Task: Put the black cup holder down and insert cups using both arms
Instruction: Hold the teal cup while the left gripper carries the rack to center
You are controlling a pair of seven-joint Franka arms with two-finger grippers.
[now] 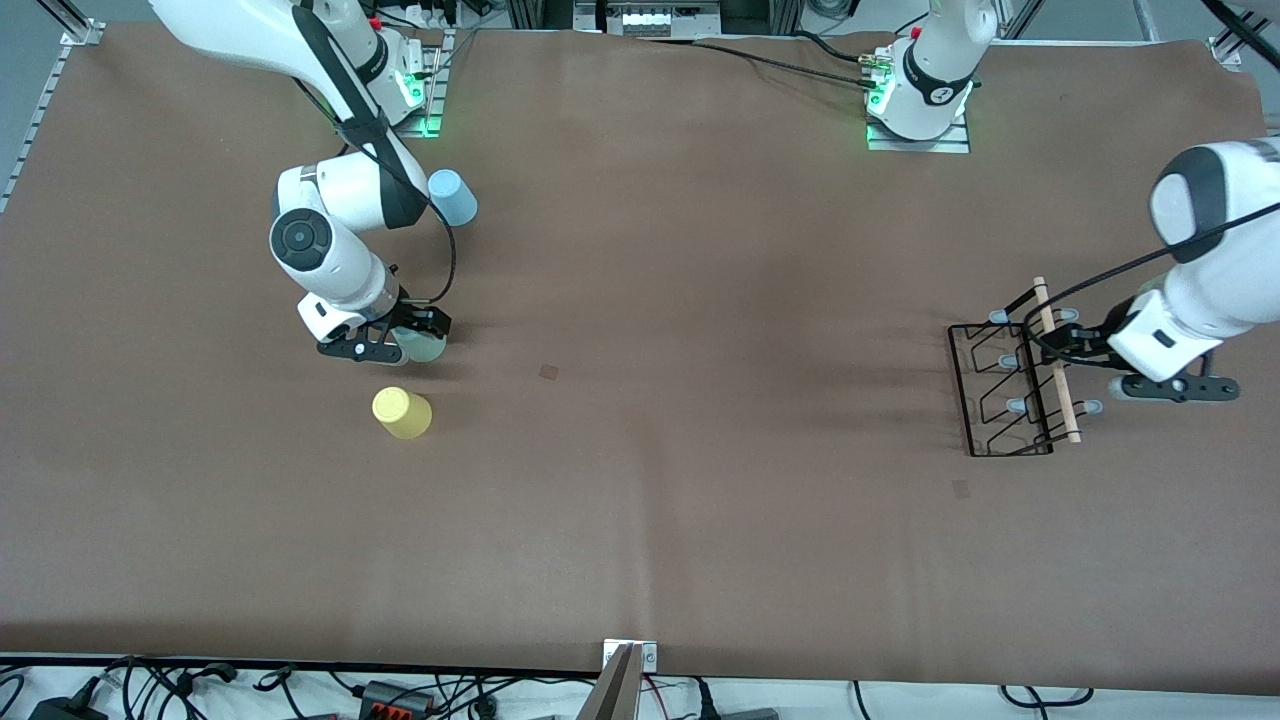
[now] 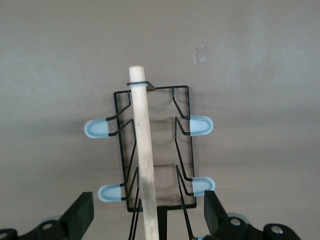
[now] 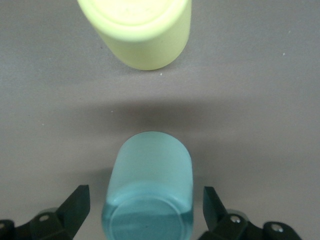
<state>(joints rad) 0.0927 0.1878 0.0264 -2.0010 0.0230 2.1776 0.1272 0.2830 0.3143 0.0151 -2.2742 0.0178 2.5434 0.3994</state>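
Note:
My right gripper is to pick up the mint green cup by its side [image 1: 420, 344] next, so the cup can go into the black cup holder [image 1: 1000, 390].
The black cup holder [image 1: 1000, 390] stands near the left arm's end of the table, its wooden dowel handle [image 1: 1057, 362] on top. My left gripper [image 1: 1066, 346] is open, with its fingers [image 2: 82, 216] on either side of the dowel [image 2: 145, 165] and not touching it. My right gripper [image 1: 418, 338] is open around the mint green cup [image 1: 430, 350], which also shows in the right wrist view [image 3: 150, 175] between the fingers [image 3: 77, 206]. The yellow cup [image 1: 402, 412] stands nearer to the front camera and also shows in the right wrist view [image 3: 140, 30]. The light blue cup [image 1: 452, 197] stands farther from the camera.
Brown table cover [image 1: 700, 450] spans the whole table. The pale blue peg tips [image 2: 97, 128] of the holder stick out to both sides. The arm bases [image 1: 915, 110] stand along the table's edge by the robots.

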